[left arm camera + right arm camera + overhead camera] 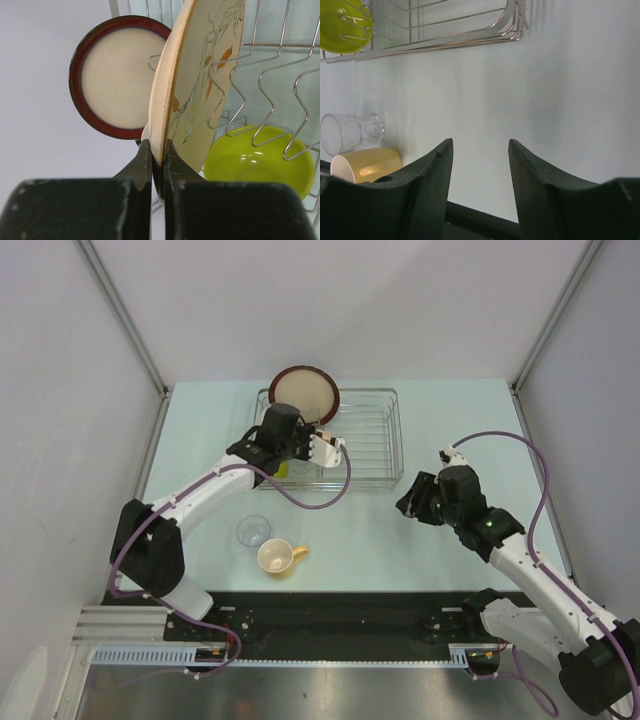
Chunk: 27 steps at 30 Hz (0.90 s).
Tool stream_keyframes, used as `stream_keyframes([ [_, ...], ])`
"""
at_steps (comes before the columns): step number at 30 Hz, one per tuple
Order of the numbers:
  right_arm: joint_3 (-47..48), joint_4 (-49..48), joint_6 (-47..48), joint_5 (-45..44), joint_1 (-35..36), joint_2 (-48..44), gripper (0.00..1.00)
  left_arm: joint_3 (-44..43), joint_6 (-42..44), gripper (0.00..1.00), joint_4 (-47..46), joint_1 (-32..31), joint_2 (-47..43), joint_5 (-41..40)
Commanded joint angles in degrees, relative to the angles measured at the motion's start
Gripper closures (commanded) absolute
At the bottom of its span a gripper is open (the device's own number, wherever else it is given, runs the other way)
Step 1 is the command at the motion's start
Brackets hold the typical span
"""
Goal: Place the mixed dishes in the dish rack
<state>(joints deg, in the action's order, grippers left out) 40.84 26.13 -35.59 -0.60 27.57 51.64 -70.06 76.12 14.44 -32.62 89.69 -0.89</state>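
Note:
I should let go of the cream floral plate [200, 75] with my left gripper now. The plate stands on edge against the rack's wires, so it would stay standing there.
My left gripper [158, 145] is shut on the lower rim of the cream floral plate [200, 75], holding it on edge over the dish rack [375, 440]. Behind it, the dark-red-rimmed beige plate [114, 77] stands upright at the rack's far left end [304, 392]. The lime-green bowl [255, 160] lies inside the rack under the wires. On the table in front of the rack, the clear glass [252, 531] and the tan-yellow mug [277, 557] both stand upright. My right gripper [412, 502] is open and holds nothing, low over the table to the right of the rack.
In the right wrist view the rack's near corner [445, 42] is ahead, with the glass [350, 132] and mug [367, 164] at the left. White walls enclose the table on three sides. A black rail [330, 615] runs along the near edge.

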Motion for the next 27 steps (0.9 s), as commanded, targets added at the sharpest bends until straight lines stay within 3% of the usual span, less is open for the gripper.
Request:
stream_keyframes([
  [1,-0.6,-0.9,-0.6,-0.1,-0.1,-1.3,0.48,0.9,0.9,0.96,1.7,-0.4,-2.2,2.3],
  [9,-1.1,-0.6,-0.7,0.0,-0.4,-2.1,0.49,-5.0,-2.5,0.91,5.4,1.4,1.4,3.3],
  [12,-1.5,-0.4,-0.4,0.1,-0.7,-2.2,0.49,-10.2,-7.9,0.50,10.2,2.7,3.4,4.2],
  [13,-1.6,-0.3,-0.5,0.1,-0.7,-2.1,0.49,-10.6,-8.4,0.29,11.6,2.9,3.3,4.8],
  [19,-2.3,-0.6,-0.7,0.1,-1.7,-2.4,0.50,-7.6,-8.2,0.25,9.9,3.2,1.3,5.6],
  [21,-2.3,-0.6,-0.7,1.7,-1.8,-2.5,0.50,-7.0,-8.4,0.15,9.7,3.1,1.1,5.5],
  [22,-2.4,-0.6,-0.7,1.7,-1.9,-2.5,0.50,-6.7,-8.4,0.01,8.9,3.2,0.8,5.4],
  [27,-2.6,-0.6,-0.8,1.8,-2.0,-2.5,0.50,-6.2,-8.3,0.00,6.1,3.2,-0.9,4.5],
])
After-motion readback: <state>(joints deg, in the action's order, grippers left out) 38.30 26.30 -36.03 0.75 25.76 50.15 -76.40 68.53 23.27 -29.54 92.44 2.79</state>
